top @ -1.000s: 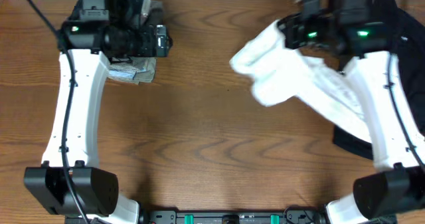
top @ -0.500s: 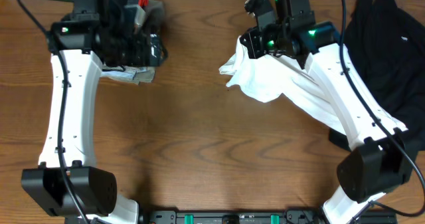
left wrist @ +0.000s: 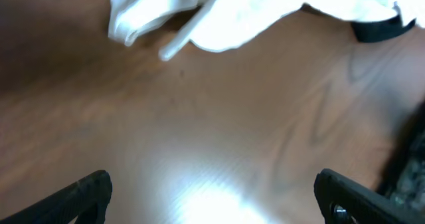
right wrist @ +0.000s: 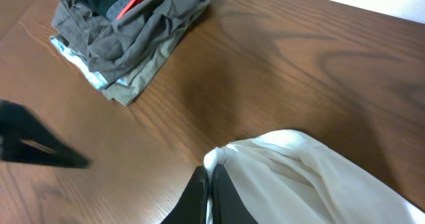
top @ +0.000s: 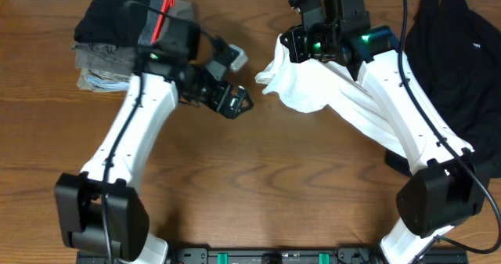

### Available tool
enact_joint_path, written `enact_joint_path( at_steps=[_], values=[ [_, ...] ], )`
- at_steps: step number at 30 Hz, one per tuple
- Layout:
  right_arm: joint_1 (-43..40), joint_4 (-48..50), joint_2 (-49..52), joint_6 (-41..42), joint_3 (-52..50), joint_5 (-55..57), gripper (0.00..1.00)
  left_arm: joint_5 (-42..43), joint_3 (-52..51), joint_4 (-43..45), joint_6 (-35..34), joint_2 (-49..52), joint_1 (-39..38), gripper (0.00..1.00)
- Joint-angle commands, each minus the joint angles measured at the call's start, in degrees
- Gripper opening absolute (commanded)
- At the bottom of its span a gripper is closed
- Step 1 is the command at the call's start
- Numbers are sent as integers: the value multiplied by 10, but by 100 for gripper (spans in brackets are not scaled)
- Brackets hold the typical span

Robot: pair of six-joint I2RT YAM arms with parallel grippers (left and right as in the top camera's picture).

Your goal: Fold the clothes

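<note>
The left gripper grabs the white garment's hanging end [top: 268, 77] [left wrist: 141, 21] next, which leaves the trailing cloth free to be stretched out for folding.
A white garment [top: 329, 92] hangs from my right gripper [top: 301, 48], which is shut on a bunched edge of it [right wrist: 214, 159] and holds it above the table at the back centre. The cloth trails down to the right under the arm. My left gripper [top: 233, 99] is open and empty over bare wood, a little left of the garment's hanging end [left wrist: 199, 14]. A stack of folded clothes [top: 117, 41] lies at the back left, also in the right wrist view [right wrist: 126, 31]. A black garment [top: 458, 52] lies heaped at the back right.
The brown wooden table [top: 250, 186] shows bare wood across the middle and front. The black garment spills down the right edge [top: 415, 162]. A red strap [top: 160, 13] lies on top of the folded stack.
My left arm has swung from the folded stack at the back left toward the centre, now near the white garment. My right gripper has moved left and down, still holding the cloth.
</note>
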Motion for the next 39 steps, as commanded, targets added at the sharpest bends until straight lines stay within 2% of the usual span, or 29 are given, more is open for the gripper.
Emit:
enact_joint_path(
  at_steps=[1,4,7,14,21,27,32,36,39],
  values=[
    [5,2,-2,9,2,-10,1,8,-55,72,17,7,-10,99],
    [5,2,-2,7,2,-10,1,31,-103,170,4,8,-18,99],
    [4,2,-2,7,2,-10,1,63,-142,273,-41,8,-22,99],
    [4,3,-2,7,2,-10,1,65,-202,469,-127,17,-33,99],
    [4,4,-2,7,2,-10,1,65,-204,525,-162,56,-39,99],
    [4,4,-2,7,2,-10,1,65,-204,614,-204,98,-63,99],
    [4,4,-2,7,2,-10,1,65,-204,668,-206,125,-80,99],
    [4,4,-2,7,2,-10,1,65,-204,683,-206,136,-83,99],
    [4,4,-2,7,2,-10,1,65,-204,675,-207,137,-82,95]
  ],
)
